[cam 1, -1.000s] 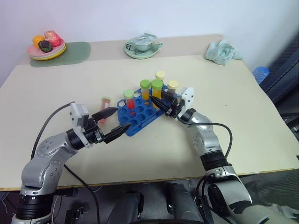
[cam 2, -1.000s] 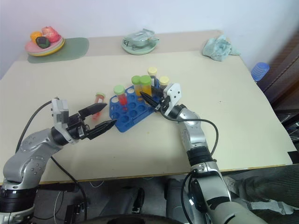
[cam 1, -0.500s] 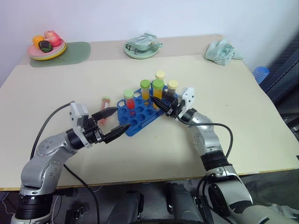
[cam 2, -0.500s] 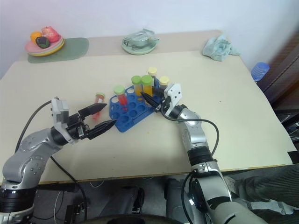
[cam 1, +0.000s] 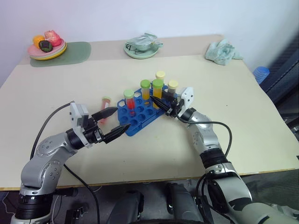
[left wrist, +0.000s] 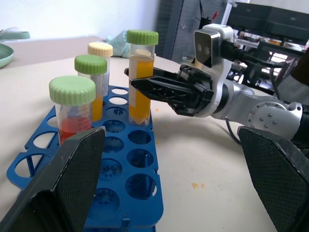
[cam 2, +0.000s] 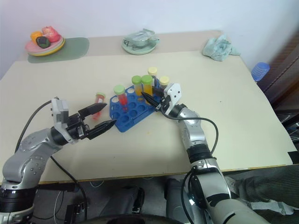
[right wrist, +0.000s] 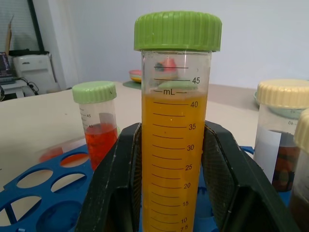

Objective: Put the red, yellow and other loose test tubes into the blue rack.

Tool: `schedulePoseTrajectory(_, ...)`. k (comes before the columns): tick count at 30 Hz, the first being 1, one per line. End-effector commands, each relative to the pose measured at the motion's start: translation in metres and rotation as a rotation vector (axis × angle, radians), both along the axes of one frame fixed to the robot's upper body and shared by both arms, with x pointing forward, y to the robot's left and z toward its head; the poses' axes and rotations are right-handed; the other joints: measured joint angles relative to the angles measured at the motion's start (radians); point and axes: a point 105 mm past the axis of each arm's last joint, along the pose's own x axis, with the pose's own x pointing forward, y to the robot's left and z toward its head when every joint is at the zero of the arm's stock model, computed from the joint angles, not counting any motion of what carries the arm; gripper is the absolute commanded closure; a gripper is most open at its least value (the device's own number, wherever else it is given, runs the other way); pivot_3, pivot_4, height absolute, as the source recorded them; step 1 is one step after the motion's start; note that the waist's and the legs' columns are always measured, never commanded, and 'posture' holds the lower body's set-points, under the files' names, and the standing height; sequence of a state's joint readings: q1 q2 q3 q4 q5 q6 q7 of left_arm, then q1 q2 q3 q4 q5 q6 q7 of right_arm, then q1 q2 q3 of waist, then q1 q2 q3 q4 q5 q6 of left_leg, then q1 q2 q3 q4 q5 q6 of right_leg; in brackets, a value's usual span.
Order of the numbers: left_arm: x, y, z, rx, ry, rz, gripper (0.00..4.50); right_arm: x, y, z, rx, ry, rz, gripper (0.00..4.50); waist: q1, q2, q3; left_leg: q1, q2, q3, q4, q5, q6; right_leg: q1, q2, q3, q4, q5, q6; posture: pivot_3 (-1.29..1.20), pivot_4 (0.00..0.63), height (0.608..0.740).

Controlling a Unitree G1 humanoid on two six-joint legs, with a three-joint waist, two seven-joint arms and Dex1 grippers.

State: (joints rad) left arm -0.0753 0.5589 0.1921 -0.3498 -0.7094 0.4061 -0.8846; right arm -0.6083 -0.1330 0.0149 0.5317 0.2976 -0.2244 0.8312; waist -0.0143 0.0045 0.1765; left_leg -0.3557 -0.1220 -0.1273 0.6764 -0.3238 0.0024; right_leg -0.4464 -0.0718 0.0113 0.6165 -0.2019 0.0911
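I should open my right gripper next: the yellow test tube is upright with its tip at a hole in the blue rack (cam 1: 136, 122) (right wrist: 53, 198), so it will drop in.
The blue rack (cam 1: 136, 122) lies mid-table with several capped tubes standing in it. My right gripper (cam 1: 157, 102) is shut on the yellow test tube (right wrist: 174, 135) with the green cap, which it holds upright just above the rack, a finger on each side. A red tube (cam 1: 129, 101), an orange tube (cam 1: 145, 89) and two cream-capped tubes (cam 1: 172, 86) also stand there. A pinkish-red test tube (cam 1: 105, 104) lies loose on the table just left of the rack. My left gripper (cam 1: 122, 118) hovers open at the rack's front-left corner, holding nothing.
At the back left a plate of fruit (cam 1: 46, 48) rests on the left end of a green mat (cam 1: 74, 52). A green bowl (cam 1: 141, 48) sits at the back centre, a crumpled cloth (cam 1: 223, 51) at the back right. A blue object (cam 1: 260, 73) stands beyond the right table edge.
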Motion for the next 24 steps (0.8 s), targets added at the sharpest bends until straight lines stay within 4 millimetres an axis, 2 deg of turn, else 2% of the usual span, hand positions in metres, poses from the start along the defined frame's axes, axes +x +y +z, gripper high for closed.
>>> schedulePoseTrajectory(1, -0.003, 0.001, 0.011, -0.001, -0.046, -0.003, 0.0, -0.005, -0.002, 0.014, 0.03, -0.034, 0.041, 2.78, 0.0, 0.0, 0.0, 0.0, 0.0, 0.0, 0.0, 0.0, 0.0, 0.0, 0.0, 0.0, 0.0, 0.0, 0.0, 0.0, 0.15, 0.74)
schedulePoseTrajectory(3, -0.003, 0.001, 0.011, -0.002, -0.045, -0.005, 0.0, -0.007, -0.001, 0.015, 0.039, -0.025, 0.056, 2.78, 0.0, 0.0, 0.0, 0.0, 0.0, 0.0, 0.0, 0.0, 0.0, 0.0, 0.0, 0.0, 0.0, 0.0, 0.0, 0.0, 0.15, 0.74)
schedulePoseTrajectory(5, -0.003, 0.0, 0.011, -0.004, -0.046, -0.007, 0.0, -0.007, -0.001, 0.016, 0.044, -0.023, 0.057, 2.26, -0.001, 0.0, 0.0, 0.0, 0.0, 0.0, 0.0, 0.0, 0.0, 0.0, 0.0, 0.0, 0.0, 0.0, 0.0, 0.0, 0.15, 0.74)
schedulePoseTrajectory(6, -0.003, 0.0, 0.011, -0.004, -0.046, -0.008, 0.0, -0.008, -0.001, 0.016, 0.039, -0.023, 0.064, 1.94, -0.001, 0.0, 0.0, 0.0, 0.0, 0.0, 0.0, 0.0, 0.0, 0.0, 0.0, 0.0, 0.0, 0.0, 0.0, 0.0, 0.15, 0.74)
schedulePoseTrajectory(9, -0.002, 0.0, 0.011, -0.005, -0.047, -0.01, 0.0, -0.008, 0.0, 0.017, 0.034, -0.027, 0.057, 0.4, 0.0, 0.0, 0.0, 0.0, 0.0, 0.0, 0.0, 0.0, 0.0, 0.0, 0.0, 0.0, 0.0, 0.0, 0.0, 0.0, 0.15, 0.74)
schedulePoseTrajectory(10, -0.002, 0.0, 0.011, -0.006, -0.046, -0.009, 0.0, -0.007, 0.0, 0.017, 0.021, -0.043, 0.033, 0.03, 0.0, 0.0, 0.0, 0.0, 0.0, 0.0, 0.0, 0.0, 0.0, 0.0, 0.0, 0.0, 0.0, 0.0, 0.0, 0.0, 0.15, 0.74)
schedulePoseTrajectory(18, -0.001, 0.007, 0.01, 0.002, -0.049, 0.062, 0.0, -0.012, -0.01, 0.023, -0.03, -0.1, -0.019, 0.03, 0.001, 0.0, 0.0, 0.0, 0.0, 0.0, 0.0, 0.0, 0.0, 0.0, 0.0, 0.0, 0.0, 0.0, 0.0, 0.0, 0.15, 0.74)
schedulePoseTrajectory(21, -0.001, 0.016, 0.011, 0.0, -0.046, 0.14, 0.0, -0.022, -0.02, 0.026, -0.073, -0.105, -0.021, 0.03, 0.002, 0.0, 0.0, 0.0, 0.0, 0.0, 0.0, 0.0, 0.0, 0.0, 0.0, 0.0, 0.0, 0.0, 0.0, 0.0, 0.15, 0.74)
schedulePoseTrajectory(24, -0.002, 0.033, 0.001, 0.042, -0.015, 0.278, 0.0, -0.043, -0.042, 0.017, -0.211, -0.06, -0.05, 0.03, 0.007, 0.0, 0.0, -0.001, 0.0, 0.0, 0.0, 0.0, 0.001, 0.0, 0.0, 0.0, -0.001, 0.0, 0.0, 0.0, 0.15, 0.74)
